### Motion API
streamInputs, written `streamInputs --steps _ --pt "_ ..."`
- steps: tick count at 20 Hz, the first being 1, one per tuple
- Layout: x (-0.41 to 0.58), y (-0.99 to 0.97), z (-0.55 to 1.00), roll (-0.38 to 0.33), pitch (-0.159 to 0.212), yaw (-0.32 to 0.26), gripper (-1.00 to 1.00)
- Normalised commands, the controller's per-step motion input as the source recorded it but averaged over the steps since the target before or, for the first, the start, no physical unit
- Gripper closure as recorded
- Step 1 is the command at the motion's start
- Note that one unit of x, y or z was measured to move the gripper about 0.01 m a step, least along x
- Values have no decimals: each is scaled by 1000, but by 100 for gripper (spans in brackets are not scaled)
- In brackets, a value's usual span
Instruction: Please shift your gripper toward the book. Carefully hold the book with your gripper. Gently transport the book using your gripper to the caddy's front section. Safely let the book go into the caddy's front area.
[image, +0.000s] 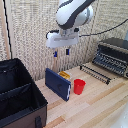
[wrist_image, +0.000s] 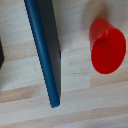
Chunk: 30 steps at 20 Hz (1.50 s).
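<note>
I will next grab the dark navy book's upright top edge (image: 58, 74) (wrist_image: 42, 45) with my gripper. Then I will carry the book into the front section of the caddy.
The dark navy-blue book (image: 57, 84) stands upright on its edge on the wooden table, beside the red cup (image: 79, 86). My gripper (image: 61, 52) hangs open and empty in the air well above the book, its two dark blue fingers pointing down. The wrist view looks straight down on the book's top edge (wrist_image: 46, 50) and on the red cup (wrist_image: 107, 46); the fingers do not show there. The large black caddy (image: 19, 95) with its divider sits at the exterior view's left, close to the book.
A dark toaster oven (image: 113, 55) stands at the exterior view's right with a wire rack (image: 95, 72) pulled out in front of it. A small yellow-orange thing (image: 64, 75) lies behind the book. A beige woven screen forms the backdrop.
</note>
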Motion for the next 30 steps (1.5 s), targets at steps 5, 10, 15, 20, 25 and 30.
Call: streamInputs --steps 5,10,15,20,25,30 --pt "-55 203 -350 -7 0 199 -100" --pt "-21 147 -343 0 3 224 -100" --pt "-29 120 -367 -1 26 168 -100" --pt "-15 118 -380 0 50 19 -100" --pt "23 203 -337 0 56 -3 -100" --pt "63 178 -203 0 40 -71 -100"
